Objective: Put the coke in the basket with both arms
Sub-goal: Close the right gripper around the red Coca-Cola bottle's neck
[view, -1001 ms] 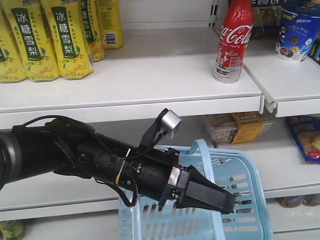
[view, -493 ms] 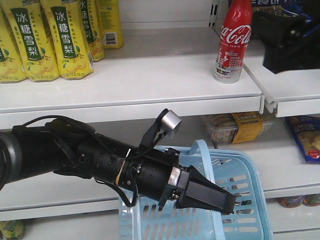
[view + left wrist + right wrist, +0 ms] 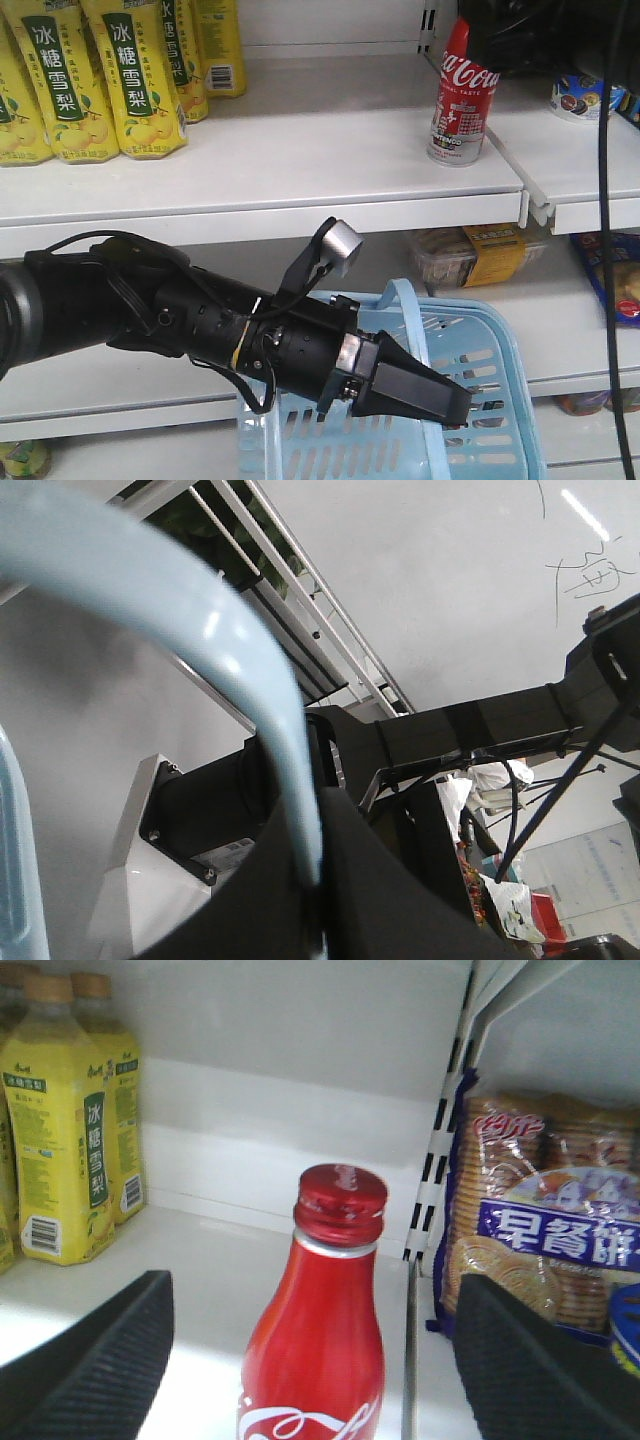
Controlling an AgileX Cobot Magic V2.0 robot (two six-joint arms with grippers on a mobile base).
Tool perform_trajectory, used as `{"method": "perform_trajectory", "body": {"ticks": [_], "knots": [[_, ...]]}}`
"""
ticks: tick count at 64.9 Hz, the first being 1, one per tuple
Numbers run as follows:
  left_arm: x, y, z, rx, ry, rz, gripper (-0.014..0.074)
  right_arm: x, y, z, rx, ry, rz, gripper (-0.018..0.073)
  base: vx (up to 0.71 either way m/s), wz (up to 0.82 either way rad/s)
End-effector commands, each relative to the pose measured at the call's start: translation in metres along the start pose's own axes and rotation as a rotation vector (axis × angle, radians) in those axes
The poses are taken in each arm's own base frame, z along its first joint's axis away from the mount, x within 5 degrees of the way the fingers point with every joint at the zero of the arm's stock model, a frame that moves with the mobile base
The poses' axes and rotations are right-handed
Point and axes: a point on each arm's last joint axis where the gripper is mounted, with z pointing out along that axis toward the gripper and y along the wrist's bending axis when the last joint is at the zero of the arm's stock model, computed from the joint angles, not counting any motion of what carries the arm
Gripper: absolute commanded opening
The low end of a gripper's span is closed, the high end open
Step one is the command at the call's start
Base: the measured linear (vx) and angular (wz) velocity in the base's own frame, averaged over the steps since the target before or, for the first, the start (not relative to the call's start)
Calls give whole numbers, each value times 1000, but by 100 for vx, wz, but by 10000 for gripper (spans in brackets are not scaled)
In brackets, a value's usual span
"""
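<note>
My right gripper will next hold the coke by its upper body below the cap (image 3: 463, 85). Then it can place the coke in the basket.
The coke (image 3: 463, 105), a red bottle with white script, stands upright on the upper shelf. In the right wrist view the coke (image 3: 322, 1320) rises between the two ribbed black fingers (image 3: 95, 1365) of my right gripper (image 3: 312, 1360), which is open and not touching it. My right arm (image 3: 545, 35) hangs dark over the bottle's cap. Lower down, my left gripper (image 3: 452, 405) is shut on a thin handle (image 3: 408, 325) of the light-blue basket (image 3: 300, 445). The same handle (image 3: 235, 675) curves down into the closed black jaws of my left gripper (image 3: 318, 905).
Yellow pear-drink bottles (image 3: 130, 80) fill the shelf's left; some (image 3: 60, 1150) stand left of the coke. A biscuit packet (image 3: 540, 1240) sits to the right of a slotted shelf upright (image 3: 440, 1190). A blue cup (image 3: 582, 95) and packaged snacks (image 3: 480, 255) lie nearby.
My right arm has come in from the upper right and now covers the coke's cap. The left arm and the basket have stayed still.
</note>
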Motion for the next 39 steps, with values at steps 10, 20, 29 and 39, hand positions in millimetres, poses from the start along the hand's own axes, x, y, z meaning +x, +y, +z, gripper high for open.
{"method": "perform_trajectory", "body": {"ticks": [10,20,29,39], "knots": [[1,-43,-6,233,39,55,-5,-24,-5,11,1,-143,14,564,0,0],[1,-43,-6,233,39,55,-5,-27,-5,34,0,-140,15,564,0,0],[1,-43,-6,233,39,55,-5,-23,-6,48,11,-88,17,537,0,0],[1,-43,-6,233,39,55,-5,-21,-6,49,16,-69,-4,386,0,0]]}}
